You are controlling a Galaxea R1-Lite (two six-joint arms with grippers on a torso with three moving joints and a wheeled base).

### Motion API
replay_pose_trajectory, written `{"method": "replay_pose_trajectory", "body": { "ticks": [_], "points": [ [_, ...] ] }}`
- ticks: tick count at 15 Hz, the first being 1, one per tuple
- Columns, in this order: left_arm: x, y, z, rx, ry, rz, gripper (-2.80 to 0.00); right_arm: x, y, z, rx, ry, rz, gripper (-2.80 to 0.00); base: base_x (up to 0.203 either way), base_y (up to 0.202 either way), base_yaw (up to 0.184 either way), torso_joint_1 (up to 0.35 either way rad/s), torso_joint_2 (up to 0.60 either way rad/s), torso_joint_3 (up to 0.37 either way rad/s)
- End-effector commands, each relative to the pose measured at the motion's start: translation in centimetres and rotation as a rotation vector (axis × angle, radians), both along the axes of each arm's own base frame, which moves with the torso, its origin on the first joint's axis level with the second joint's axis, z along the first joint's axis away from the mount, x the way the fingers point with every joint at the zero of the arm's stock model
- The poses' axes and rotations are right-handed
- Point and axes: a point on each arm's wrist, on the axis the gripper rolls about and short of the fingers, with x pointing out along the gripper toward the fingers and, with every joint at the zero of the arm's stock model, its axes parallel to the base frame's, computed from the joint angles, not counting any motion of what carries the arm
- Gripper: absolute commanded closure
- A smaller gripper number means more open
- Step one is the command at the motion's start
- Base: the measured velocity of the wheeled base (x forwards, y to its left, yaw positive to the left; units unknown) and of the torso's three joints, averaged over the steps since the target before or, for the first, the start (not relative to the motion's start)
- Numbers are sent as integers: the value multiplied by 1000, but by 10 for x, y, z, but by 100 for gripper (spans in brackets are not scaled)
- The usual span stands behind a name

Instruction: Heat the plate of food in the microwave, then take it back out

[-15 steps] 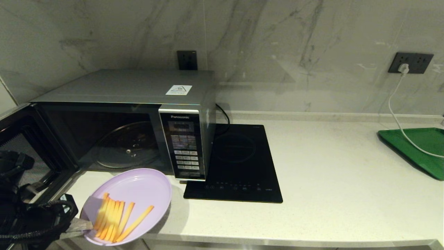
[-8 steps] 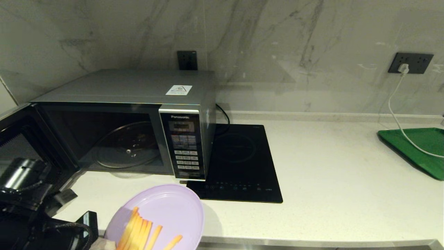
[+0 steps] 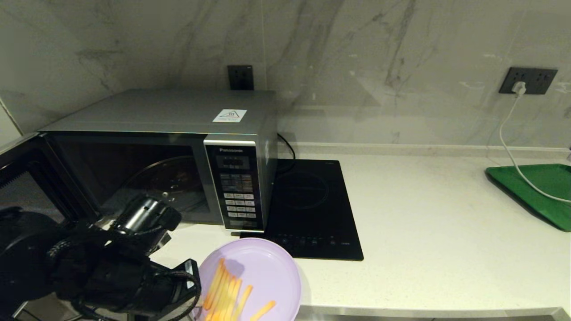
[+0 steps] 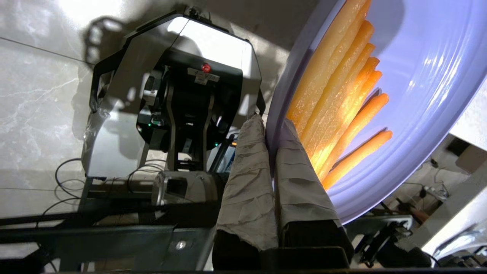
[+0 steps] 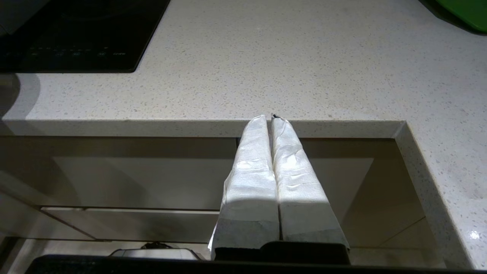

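Note:
I need to keep holding the lilac plate with my left gripper, because it hangs past the counter's front edge, above the floor, and would fall if I opened now. I should move it about 16 cm across, over the counter, and lower it about 4 cm first, then let go.
The lilac plate of food (image 3: 263, 276) hangs over the counter's front edge, in front of the microwave's keypad (image 3: 236, 191). Orange-yellow fries (image 3: 227, 290) lie in a row on its near side. My left gripper (image 4: 271, 125) is shut on the plate's (image 4: 426, 76) rim, one padded finger above and one below, right beside the fries (image 4: 342, 95). The silver-grey microwave (image 3: 169, 113) stands at the back left with its door (image 3: 18, 167) swung open to the left. Its glass turntable (image 3: 163, 185) is bare. My right gripper (image 5: 271, 116) is shut on nothing, at the counter's front edge.
A flat black cooktop (image 3: 308, 209) lies right of the microwave, close behind the plate. A green tray (image 3: 539, 191) sits at the far right with a white cable (image 3: 513, 147) running to a wall socket. My left arm (image 3: 102, 263) fills the lower left corner.
The plate has moved right along the counter's front edge, from before the microwave's opening to before its keypad. My left arm swung right with it.

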Motion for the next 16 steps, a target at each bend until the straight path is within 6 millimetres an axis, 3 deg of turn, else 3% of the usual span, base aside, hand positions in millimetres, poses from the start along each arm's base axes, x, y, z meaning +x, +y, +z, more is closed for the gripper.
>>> {"method": "replay_pose_trajectory", "body": {
  "ticks": [1,11,16],
  "points": [
    [11,-22,-13,16,45,-48,0,0,0,0,0,1,-1,0,0,0,0,0,0,0],
    [40,-82,-23,3,52,-109,0,0,0,0,0,1,1,0,0,0,0,0,0,0],
    [63,-101,-32,-2,54,-107,0,0,0,0,0,1,0,0,0,0,0,0,0,0]
  ]
}}
